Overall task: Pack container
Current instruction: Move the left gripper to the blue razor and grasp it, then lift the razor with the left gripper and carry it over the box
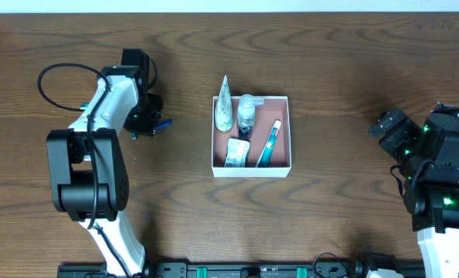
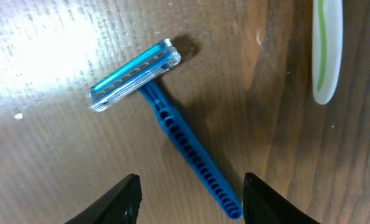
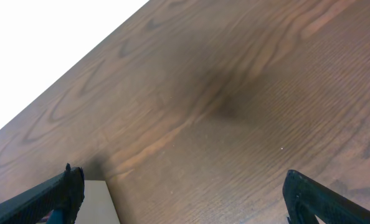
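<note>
My fingers are above the handle (image 2: 223, 196) and would miss the handle if I closed now. My left gripper needs to go down first and then close on the middle of the handle.
The container (image 1: 251, 171), a square white box with a pinkish floor, sits mid-table. It holds a white tube (image 1: 225, 108), a clear bottle (image 1: 246, 114), a small packet (image 1: 236, 152) and a teal toothpaste tube (image 1: 270, 144). A blue razor (image 2: 172, 124) lies on the table left of the box, and its tip shows in the overhead view (image 1: 163, 122). My left gripper (image 2: 191, 205) is open just above the razor, and the handle's end lies between the fingers near the right one. The left gripper also shows in the overhead view (image 1: 147, 116). My right gripper (image 3: 194, 199) is open and empty at the far right (image 1: 389, 127).
A white and green object (image 2: 327, 53) lies beside the razor; the left arm hides it in the overhead view. A pale flat corner (image 3: 101, 204) shows by my right gripper's left finger. The table's far edge runs along the top of the overhead view.
</note>
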{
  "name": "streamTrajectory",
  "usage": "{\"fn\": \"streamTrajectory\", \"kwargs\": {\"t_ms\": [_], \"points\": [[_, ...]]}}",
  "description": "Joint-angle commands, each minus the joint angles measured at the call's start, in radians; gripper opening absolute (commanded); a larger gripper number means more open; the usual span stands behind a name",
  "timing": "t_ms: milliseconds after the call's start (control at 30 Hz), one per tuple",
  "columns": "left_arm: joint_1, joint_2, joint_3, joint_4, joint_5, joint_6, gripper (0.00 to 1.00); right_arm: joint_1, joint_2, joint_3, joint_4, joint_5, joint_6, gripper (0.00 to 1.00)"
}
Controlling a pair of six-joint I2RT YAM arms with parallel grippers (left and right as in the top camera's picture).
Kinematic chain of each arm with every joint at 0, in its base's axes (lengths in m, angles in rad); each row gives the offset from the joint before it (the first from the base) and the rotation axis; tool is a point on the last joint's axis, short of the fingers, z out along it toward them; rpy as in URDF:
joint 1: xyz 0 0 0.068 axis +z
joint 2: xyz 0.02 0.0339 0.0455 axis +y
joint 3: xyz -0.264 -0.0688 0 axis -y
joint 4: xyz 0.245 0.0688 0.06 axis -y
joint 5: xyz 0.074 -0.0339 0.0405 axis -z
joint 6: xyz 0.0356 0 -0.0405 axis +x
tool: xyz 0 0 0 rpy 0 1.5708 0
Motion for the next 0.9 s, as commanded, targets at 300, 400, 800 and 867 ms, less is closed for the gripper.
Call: {"fn": "streamTrajectory", "kwargs": {"t_ms": [300, 400, 800, 867], "points": [[0.003, 0.014, -0.07, 0.082, -0.02, 0.005, 0.52, -0.008, 0.0, 0.003, 0.0, 0.006, 0.006, 0.99], [0.003, 0.025, -0.07, 0.093, -0.019, 0.035, 0.47, -0.008, 0.0, 0.003, 0.0, 0.006, 0.006, 0.99], [0.003, 0.141, -0.07, 0.083, 0.068, 0.159, 0.39, -0.008, 0.0, 0.003, 0.0, 0.006, 0.006, 0.99], [0.003, 0.145, -0.07, 0.063, 0.068, 0.206, 0.33, -0.008, 0.0, 0.003, 0.0, 0.006, 0.006, 0.99]]}}
